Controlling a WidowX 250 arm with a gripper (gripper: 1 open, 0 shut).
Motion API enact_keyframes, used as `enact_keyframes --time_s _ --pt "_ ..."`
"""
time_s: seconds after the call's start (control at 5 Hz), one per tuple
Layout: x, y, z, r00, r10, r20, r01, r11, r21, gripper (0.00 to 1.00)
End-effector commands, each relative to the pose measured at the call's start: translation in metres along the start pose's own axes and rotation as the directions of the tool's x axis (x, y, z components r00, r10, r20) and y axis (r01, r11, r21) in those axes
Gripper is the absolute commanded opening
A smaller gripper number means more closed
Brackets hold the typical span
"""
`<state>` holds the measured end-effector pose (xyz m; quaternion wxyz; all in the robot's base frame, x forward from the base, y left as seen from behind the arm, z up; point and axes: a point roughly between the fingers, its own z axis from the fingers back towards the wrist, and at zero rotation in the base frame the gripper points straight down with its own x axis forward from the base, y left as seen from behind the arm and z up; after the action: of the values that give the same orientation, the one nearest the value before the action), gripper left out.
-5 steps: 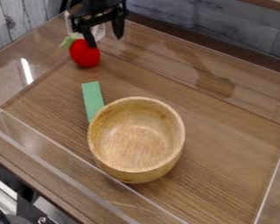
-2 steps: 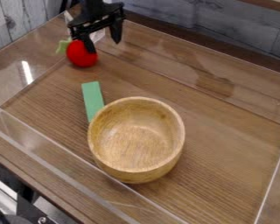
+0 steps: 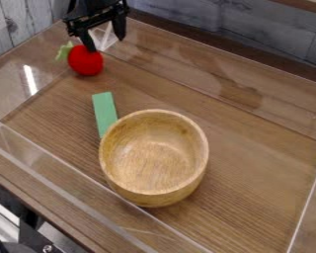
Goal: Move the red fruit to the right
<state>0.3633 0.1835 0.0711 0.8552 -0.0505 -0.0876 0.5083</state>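
Observation:
The gripper grabs the red fruit by its round red body [image 3: 86,61] beside the green stem next, to move it.
The red fruit [image 3: 83,60] is a small bright red ball with a green leafy stem, lying on the wooden table near the far left corner. My gripper [image 3: 98,38] hangs just above and slightly behind it, pointing down, its black fingers [image 3: 83,37] spread apart with nothing between them. The fruit lies against the tip of the left finger, a little in front of and below it.
A wooden bowl [image 3: 154,156] stands in the middle of the table toward the front. A flat green block [image 3: 104,112] lies between the bowl and the fruit. Clear plastic walls [image 3: 42,158] ring the table. Bare wood stretches to the right of the fruit.
My gripper has shifted slightly left across the picture, staying just above the fruit. The fruit has shifted a little left with it; the bowl and green block have stayed put.

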Motion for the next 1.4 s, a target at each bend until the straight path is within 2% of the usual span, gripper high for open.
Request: enact_keyframes --time_s 0.0,0.6,1.0,1.2 --pt "0.010 -0.006 0.017 0.996 -0.002 0.090 0.004 1.000 -0.028 1.00" --pt "-0.010 -0.008 -0.021 0.991 -0.020 0.131 0.017 1.000 0.025 1.00" --pt "-0.004 0.014 -0.037 0.979 0.098 0.177 -0.112 0.991 0.073 1.00" --pt "-0.010 0.017 -0.047 0.981 0.070 0.181 -0.087 0.993 0.084 0.00"
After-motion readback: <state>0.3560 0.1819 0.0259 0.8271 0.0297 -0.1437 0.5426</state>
